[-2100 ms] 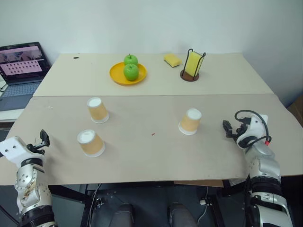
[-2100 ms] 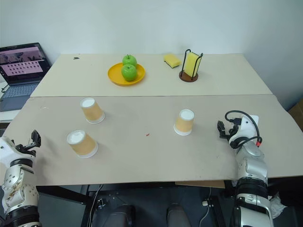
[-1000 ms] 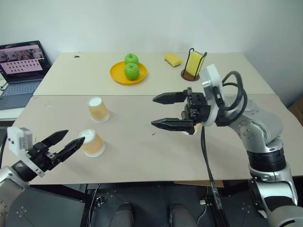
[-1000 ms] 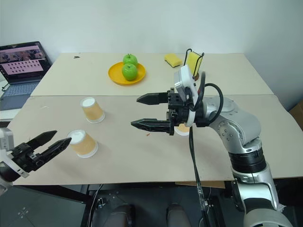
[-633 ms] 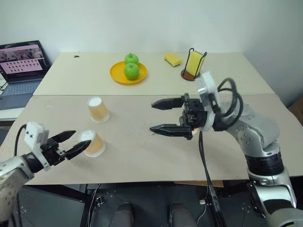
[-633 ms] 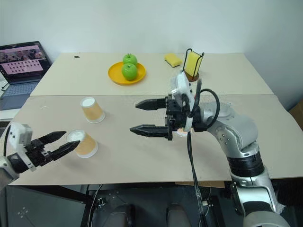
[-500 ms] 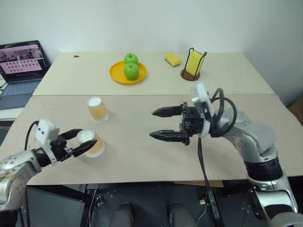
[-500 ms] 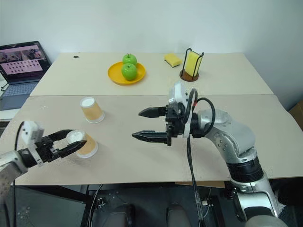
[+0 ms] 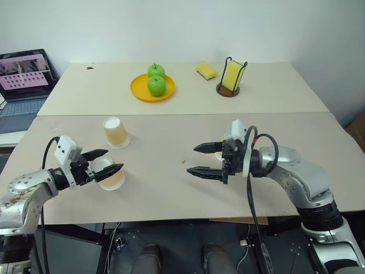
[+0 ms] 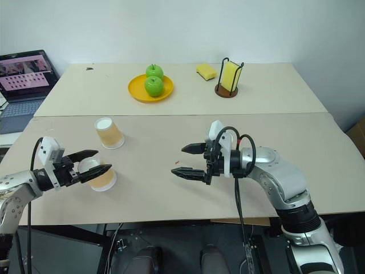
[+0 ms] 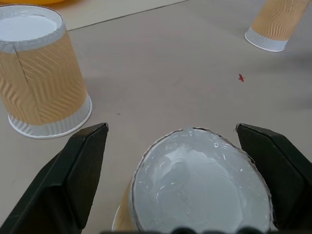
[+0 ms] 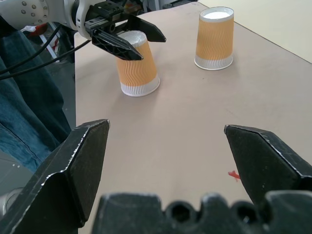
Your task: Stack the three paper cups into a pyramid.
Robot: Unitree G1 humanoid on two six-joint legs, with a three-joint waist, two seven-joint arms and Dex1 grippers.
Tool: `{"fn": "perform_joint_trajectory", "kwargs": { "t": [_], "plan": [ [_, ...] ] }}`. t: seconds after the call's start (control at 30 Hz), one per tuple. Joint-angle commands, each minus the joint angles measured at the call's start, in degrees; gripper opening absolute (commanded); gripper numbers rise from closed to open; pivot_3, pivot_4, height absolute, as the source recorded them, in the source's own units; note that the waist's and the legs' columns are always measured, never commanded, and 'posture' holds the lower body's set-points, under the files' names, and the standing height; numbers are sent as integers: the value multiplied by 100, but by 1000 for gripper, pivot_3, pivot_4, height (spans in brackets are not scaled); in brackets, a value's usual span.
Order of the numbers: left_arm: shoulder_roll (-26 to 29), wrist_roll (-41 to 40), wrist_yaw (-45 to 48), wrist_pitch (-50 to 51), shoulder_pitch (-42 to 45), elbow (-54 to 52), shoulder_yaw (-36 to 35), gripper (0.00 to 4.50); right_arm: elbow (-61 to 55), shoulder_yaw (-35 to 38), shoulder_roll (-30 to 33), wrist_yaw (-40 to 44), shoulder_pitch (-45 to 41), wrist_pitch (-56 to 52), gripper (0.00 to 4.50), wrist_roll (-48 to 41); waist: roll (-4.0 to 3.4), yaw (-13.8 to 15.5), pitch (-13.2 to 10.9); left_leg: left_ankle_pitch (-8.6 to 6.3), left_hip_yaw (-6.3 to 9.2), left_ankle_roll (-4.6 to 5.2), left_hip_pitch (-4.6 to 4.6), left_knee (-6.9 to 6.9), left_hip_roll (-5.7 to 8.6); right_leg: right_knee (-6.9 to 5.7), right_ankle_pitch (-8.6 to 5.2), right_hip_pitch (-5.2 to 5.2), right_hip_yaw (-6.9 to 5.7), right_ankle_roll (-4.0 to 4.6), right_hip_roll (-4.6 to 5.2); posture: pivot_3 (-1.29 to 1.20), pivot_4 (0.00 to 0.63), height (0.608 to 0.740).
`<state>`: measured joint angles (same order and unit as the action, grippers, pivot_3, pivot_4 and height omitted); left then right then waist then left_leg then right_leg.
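Observation:
My left gripper closes on the near cup now, since its fingers stand beside the near cup's white top rim (image 9: 101, 164) (image 11: 200, 183).
Three tan-orange paper cups stand mouth down on the front table. The near-left cup (image 9: 111, 174) sits between the spread fingers of my left gripper (image 9: 112, 160), which is open and astride its top; I cannot tell whether the fingers touch it. A second cup (image 9: 116, 132) stands just behind it. The third cup (image 11: 276, 23) is on the right, mostly hidden in the head views behind my right hand. My right gripper (image 9: 192, 159) hangs open and empty over the table's middle, pointing left.
On the back table are a yellow plate (image 9: 138, 90) with two green apples, a yellow sponge (image 9: 207, 69) and a wire holder (image 9: 230, 80) with another sponge. A laptop (image 9: 24, 80) stands at far left. A red speck (image 9: 183, 161) lies near the right gripper's tips.
My left gripper has pushed forward until its fingers flank the near-left cup. My right gripper has sunk toward the table, still open. The cups have stayed put.

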<state>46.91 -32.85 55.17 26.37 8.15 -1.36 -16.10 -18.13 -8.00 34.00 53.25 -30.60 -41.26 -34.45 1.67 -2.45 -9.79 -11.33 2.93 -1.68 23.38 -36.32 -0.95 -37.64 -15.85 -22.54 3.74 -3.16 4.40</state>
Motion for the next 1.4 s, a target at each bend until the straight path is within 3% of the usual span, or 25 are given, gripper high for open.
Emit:
{"fn": "perform_joint_trajectory", "kwargs": {
  "t": [0.03, 0.23, 0.6, 0.87, 1.1, 1.4],
  "plan": [
    [10, 23, 72, -93, 94, -33, -63, 4488, -207, 186, 34, -16, -51, 171, 4500, 21, 0, -1, 0, 0, 0, 0, 0, 0, 0, 0, 0, 1, 0, 0, 0, 0, 150, 732],
    [56, 64, 124, -34, 61, -81, -54, 2596, -100, 196, 24, -17, -125, 215, 4500, 99, 0, -1, 0, 0, 0, 0, 0, 0, 0, 1, 0, 0, 0, 0, 0, 0, 150, 732],
    [8, 96, 103, 96, 512, -65, 98, 2578, -9, 150, -101, -121, -180, 279, 4500, 234, 0, 2, 0, 0, 1, 0, -1, -1, 1, 0, 0, 2, 0, 0, 0, 0, 150, 732],
    [-219, 458, 1016, -89, 2373, 1080, 1165, 2578, -78, 180, -242, -362, -105, 292, 4500, 308, 2, 34, -1, 0, 4, 0, 5, -7, 5, 0, 0, 3, -5, -2, -1, 0, 150, 732],
    [-1419, 1403, 1841, -1021, 4508, 3334, 2326, 2578, -343, 344, -324, -701, 191, 263, 4500, 306, 7, 105, -4, 0, 12, 0, 40, -31, 12, -1, 0, -6, -17, -6, 0, 0, 150, 732],
    [-2708, 2188, 2501, -2137, 5659, 5358, 2823, 2578, -710, 500, -363, -1146, 527, 205, 4500, 337, 9, 35, -5, 1, 13, 3, 89, -55, 12, -31, -1, -63, -13, -6, -2, 0, 150, 732]
  ]
}}
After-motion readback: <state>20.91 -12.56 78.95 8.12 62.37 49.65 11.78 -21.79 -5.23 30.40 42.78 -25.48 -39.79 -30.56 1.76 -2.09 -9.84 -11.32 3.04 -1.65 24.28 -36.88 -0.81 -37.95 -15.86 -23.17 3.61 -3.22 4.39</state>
